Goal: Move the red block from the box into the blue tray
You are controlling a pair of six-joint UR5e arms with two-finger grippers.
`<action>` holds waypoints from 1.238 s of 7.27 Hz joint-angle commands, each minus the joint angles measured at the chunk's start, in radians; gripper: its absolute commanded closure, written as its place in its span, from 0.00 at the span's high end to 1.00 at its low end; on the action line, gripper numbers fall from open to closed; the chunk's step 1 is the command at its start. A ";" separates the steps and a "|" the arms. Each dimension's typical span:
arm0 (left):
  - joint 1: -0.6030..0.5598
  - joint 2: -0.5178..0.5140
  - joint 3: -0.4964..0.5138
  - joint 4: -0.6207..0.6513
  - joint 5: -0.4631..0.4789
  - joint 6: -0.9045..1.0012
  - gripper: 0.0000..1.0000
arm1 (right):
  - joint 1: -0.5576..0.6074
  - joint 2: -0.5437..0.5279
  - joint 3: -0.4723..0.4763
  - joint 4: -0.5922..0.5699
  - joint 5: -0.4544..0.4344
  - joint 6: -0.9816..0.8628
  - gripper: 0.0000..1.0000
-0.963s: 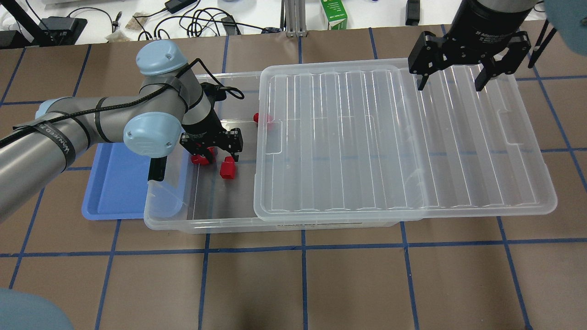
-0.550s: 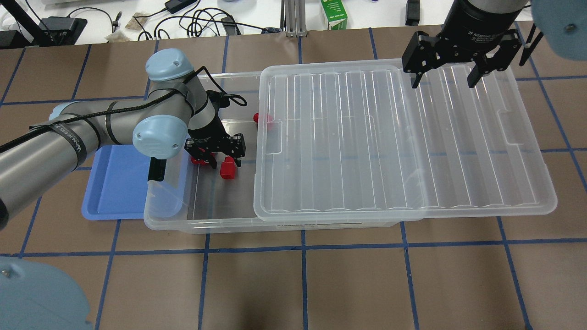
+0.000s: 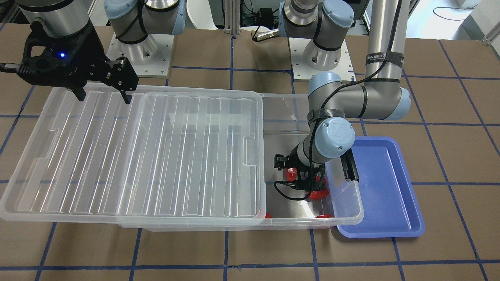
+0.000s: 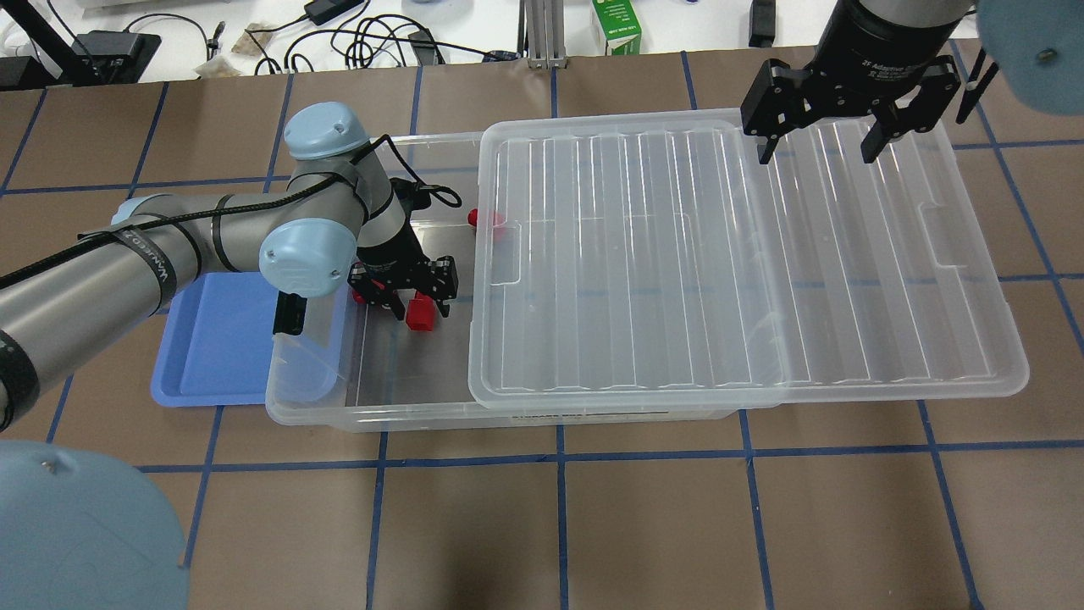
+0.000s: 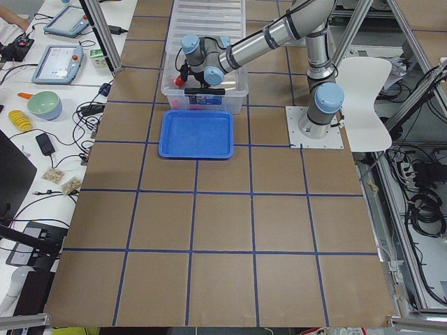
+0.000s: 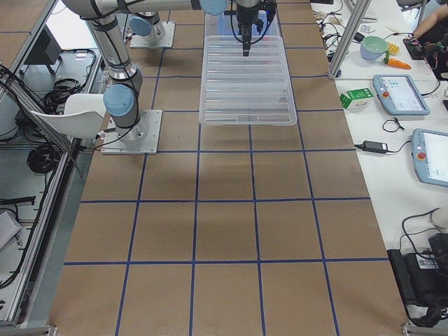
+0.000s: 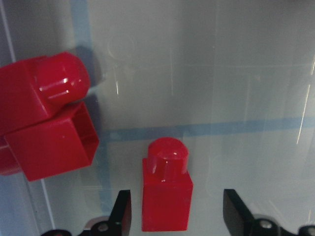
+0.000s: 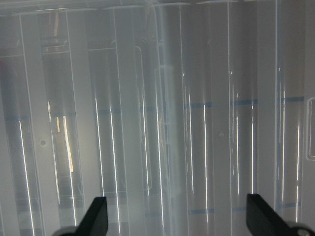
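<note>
The small red block needs to go in the blue tray [image 3: 384, 187]. My left gripper will grab it next by its square body [image 3: 291, 174].
The small red block [image 7: 166, 191] [image 4: 421, 313] lies on the floor of the clear box [image 4: 373, 415], at its uncovered end. My left gripper [image 7: 174, 216] [image 4: 412, 298] is low inside the box and open. Its two fingers stand on either side of the block with a gap on each side. The blue tray [image 4: 216, 347] [image 3: 384, 187] sits on the table against that end of the box and is empty. My right gripper [image 4: 815, 144] [image 3: 102, 93] is open and empty above the far end of the box's lid [image 4: 635, 254].
Two more red blocks lie together just beside the small one, near the box wall. Another red piece [image 4: 483, 219] sits at the lid's edge. The ribbed lid is slid aside and covers most of the box. A black clip [image 4: 290, 315] is on the box's short wall.
My left gripper has moved a little right and down in the box, over the small red block. My right gripper has shifted slightly left above the lid.
</note>
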 commanded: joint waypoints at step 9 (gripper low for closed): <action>0.009 0.066 0.221 -0.256 0.000 0.001 0.00 | -0.003 0.006 0.002 -0.048 0.007 -0.002 1.00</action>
